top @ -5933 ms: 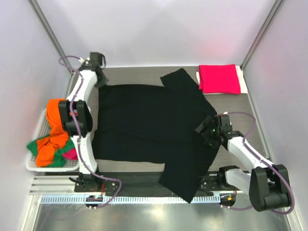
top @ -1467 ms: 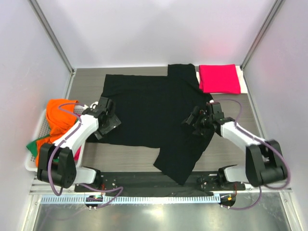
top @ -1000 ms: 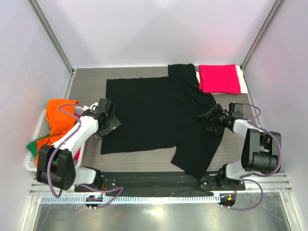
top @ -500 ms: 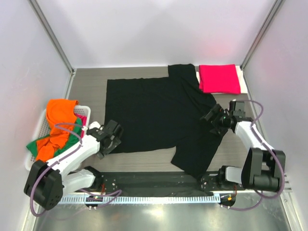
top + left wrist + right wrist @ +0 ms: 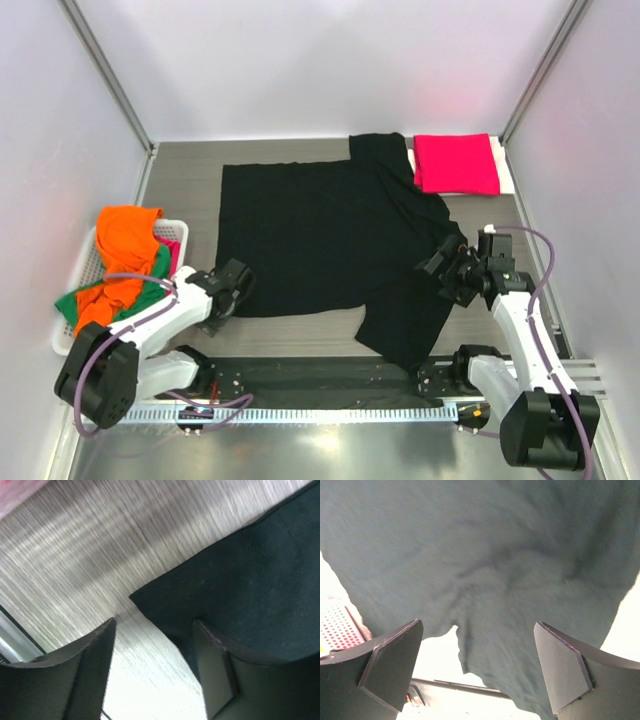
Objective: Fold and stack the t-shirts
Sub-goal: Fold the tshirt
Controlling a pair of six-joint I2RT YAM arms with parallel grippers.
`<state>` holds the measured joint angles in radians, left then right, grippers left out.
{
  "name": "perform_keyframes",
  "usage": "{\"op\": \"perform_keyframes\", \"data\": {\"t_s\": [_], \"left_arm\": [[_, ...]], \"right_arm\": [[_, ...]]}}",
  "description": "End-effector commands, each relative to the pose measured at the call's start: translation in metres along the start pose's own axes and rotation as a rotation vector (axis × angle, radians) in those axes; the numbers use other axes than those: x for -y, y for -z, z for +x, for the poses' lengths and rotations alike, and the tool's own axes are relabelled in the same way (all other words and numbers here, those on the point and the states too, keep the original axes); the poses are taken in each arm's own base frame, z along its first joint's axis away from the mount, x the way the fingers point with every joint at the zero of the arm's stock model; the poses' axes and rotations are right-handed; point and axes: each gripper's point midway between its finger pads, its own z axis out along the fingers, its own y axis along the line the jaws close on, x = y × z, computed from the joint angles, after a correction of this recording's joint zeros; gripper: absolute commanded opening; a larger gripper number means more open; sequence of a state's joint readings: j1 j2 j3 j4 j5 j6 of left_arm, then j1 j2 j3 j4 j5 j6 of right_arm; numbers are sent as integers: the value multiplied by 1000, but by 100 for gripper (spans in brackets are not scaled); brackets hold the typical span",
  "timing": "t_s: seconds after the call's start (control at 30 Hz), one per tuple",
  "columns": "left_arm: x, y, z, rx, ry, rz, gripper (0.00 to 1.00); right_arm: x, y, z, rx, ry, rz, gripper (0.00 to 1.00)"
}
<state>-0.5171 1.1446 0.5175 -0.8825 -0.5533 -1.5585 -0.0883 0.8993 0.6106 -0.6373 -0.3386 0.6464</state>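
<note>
Next, my right gripper picks up the black t-shirt [image 5: 320, 230] by the near end of its hanging sleeve [image 5: 394, 352] to fold that side of the t-shirt inward.
The black t-shirt [image 5: 320, 230] lies spread flat on the table, its right sleeve hanging toward the near edge. My left gripper [image 5: 232, 290] is low at its near-left corner, open. In the left wrist view that corner of the black t-shirt [image 5: 250, 580] lies between my fingers [image 5: 215, 665], with bare table beside it. My right gripper [image 5: 448, 268] hovers wide open over the right sleeve area; the cloth [image 5: 485, 555] fills the right wrist view below it. A folded crimson-pink t-shirt [image 5: 457, 163] lies at the back right.
A white mesh basket [image 5: 62, 335] at the left holds orange [image 5: 125, 230], green [image 5: 90, 300] and pink shirts. A black mounting rail [image 5: 320, 375] runs along the near edge. Grey walls stand close on both sides.
My left gripper has dropped from the shirt's left edge to its near-left corner with its jaws now open. My right gripper rose above the sleeve, and the shirt now lies still.
</note>
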Motion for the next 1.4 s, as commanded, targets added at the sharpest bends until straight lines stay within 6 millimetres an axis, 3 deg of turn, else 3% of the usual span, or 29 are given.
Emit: {"op": "perform_keyframes", "data": {"t_s": [0.0,0.07,0.1,0.13,0.17,0.23,0.3,0.33,0.37,0.57,0.7,0.83,0.97,1.17,1.2,1.37], "left_arm": [[15,-9,-10,46,97,41,62],[14,-16,-10,23,108,42,56],[14,-17,-9,16,111,47,50],[16,-17,-10,12,115,64,37],[16,-20,-10,10,127,72,33],[19,-20,-11,7,124,89,19],[24,-20,-11,9,111,114,6],[25,-20,-11,8,109,119,0],[30,-20,-12,10,111,135,0],[36,-20,-13,16,88,164,0],[38,-20,-13,14,83,187,0],[38,-20,-14,15,87,203,0],[38,-21,-13,15,89,213,0],[38,-21,-13,10,89,215,0],[38,-21,-13,9,89,216,0],[39,-20,-13,7,89,225,0]], "right_arm": [[10,2,17,-29,-5,16,100],[10,5,24,-40,-17,28,100],[11,5,26,-36,-26,36,100],[11,5,30,-44,-23,45,100],[15,4,33,-41,-43,69,100],[33,2,38,-24,-34,182,100],[42,0,55,-62,-2,261,100],[52,-1,51,-20,17,328,100],[52,-2,64,-54,63,336,100],[44,-6,93,-69,135,404,100],[36,5,126,-96,233,419,100],[43,11,171,-165,302,414,87],[52,13,193,-165,351,464,76],[62,3,196,-130,400,489,48],[62,1,195,-123,401,488,35],[59,-1,185,-73,402,449,22]]}}
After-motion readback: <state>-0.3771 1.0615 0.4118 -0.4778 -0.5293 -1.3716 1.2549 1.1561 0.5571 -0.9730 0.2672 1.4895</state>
